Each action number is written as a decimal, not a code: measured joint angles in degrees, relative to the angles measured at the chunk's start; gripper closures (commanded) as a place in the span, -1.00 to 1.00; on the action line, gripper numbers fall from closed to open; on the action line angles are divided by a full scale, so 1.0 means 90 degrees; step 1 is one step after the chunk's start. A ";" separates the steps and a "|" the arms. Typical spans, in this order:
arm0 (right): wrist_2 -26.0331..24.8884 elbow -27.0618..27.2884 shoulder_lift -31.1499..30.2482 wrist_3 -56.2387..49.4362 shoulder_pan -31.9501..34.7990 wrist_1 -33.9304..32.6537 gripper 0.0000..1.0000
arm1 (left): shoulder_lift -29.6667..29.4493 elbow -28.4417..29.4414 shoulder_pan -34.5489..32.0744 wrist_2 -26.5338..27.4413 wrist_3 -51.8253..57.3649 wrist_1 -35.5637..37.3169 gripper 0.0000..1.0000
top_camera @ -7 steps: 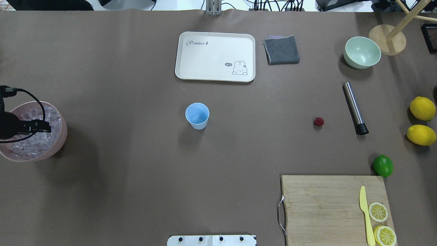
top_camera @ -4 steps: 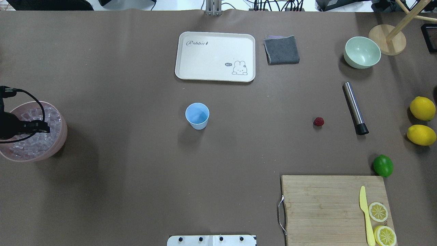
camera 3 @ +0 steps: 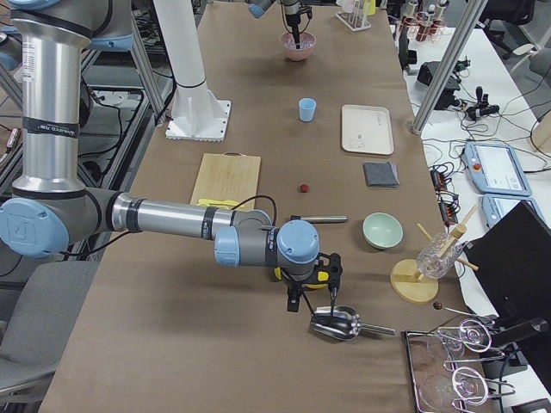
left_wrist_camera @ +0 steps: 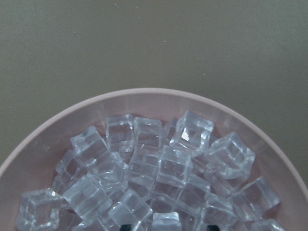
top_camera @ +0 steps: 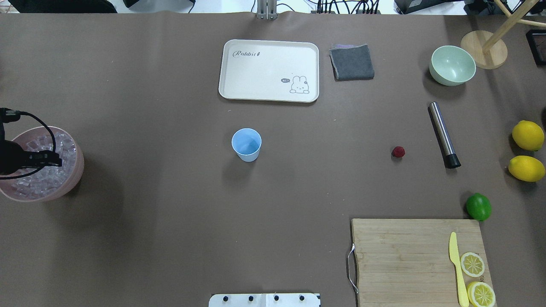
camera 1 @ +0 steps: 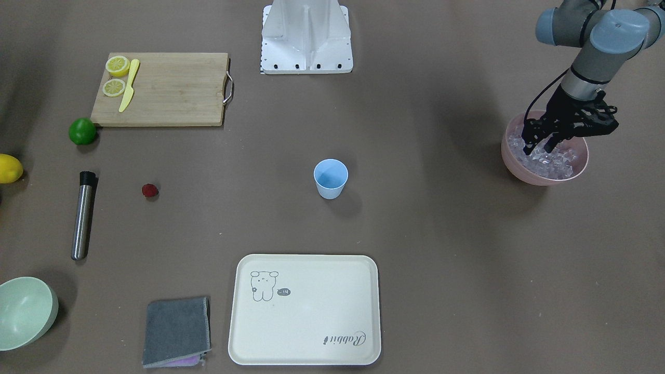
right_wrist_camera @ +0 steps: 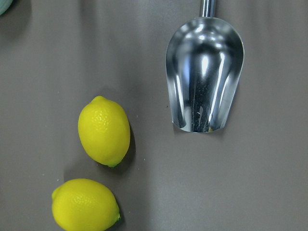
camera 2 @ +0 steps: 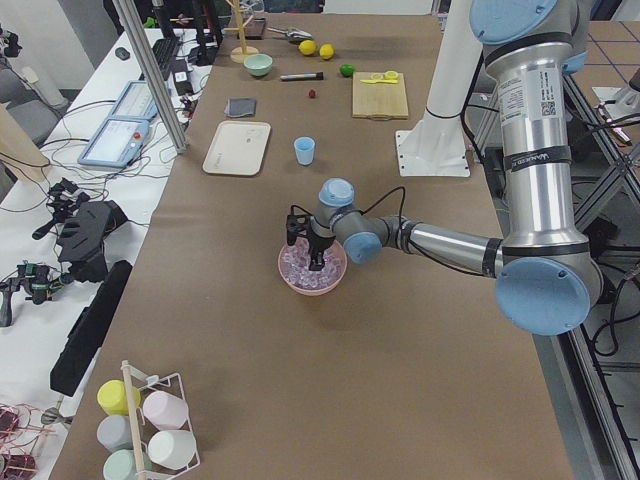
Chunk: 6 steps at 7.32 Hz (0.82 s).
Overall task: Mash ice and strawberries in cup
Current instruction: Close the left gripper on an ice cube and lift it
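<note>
Next, my left gripper grabs the ice cube by its two flat facing sides, since other cubes crowd close around the ice cube.
The light-blue cup (top_camera: 246,144) stands upright and empty mid-table, also in the front view (camera 1: 330,178). The dark-red strawberry (top_camera: 398,152) lies on the table to its right. The ice (left_wrist_camera: 159,173) is piled in a pink bowl (camera 1: 535,176) at the table's left end. My left gripper (camera 1: 539,147) points down into that bowl, jaws apart, tips among the cubes, holding nothing that I can see. My right gripper (camera 3: 297,303) shows only in the exterior right view, above two lemons (right_wrist_camera: 103,130) and a metal scoop (right_wrist_camera: 204,72); it is open.
A steel muddler (top_camera: 443,134) lies right of the strawberry. A cream tray (top_camera: 268,70), a grey cloth (top_camera: 352,62) and a pale green bowl (top_camera: 452,65) sit at the far side. A lime (top_camera: 478,207) lies by a cutting board (top_camera: 405,256) with knife and lemon slices.
My left gripper has barely moved in the ice bowl. Nothing else on the table has moved.
</note>
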 measured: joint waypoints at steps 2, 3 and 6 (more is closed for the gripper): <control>0.0000 0.0013 -0.0001 0.0002 0.0000 0.0000 -1.00 | 0.0002 0.0008 0.0003 0.0000 0.0000 0.0000 0.33; 0.0000 0.0021 0.0003 0.0006 0.0001 0.0000 -1.00 | 0.0005 0.0022 0.0013 -0.0007 -0.0001 0.0005 0.57; -0.0004 0.0032 0.0012 0.0010 0.0012 0.0000 -1.00 | -0.0002 -0.0023 0.0005 -0.0018 -0.0009 -0.0009 1.00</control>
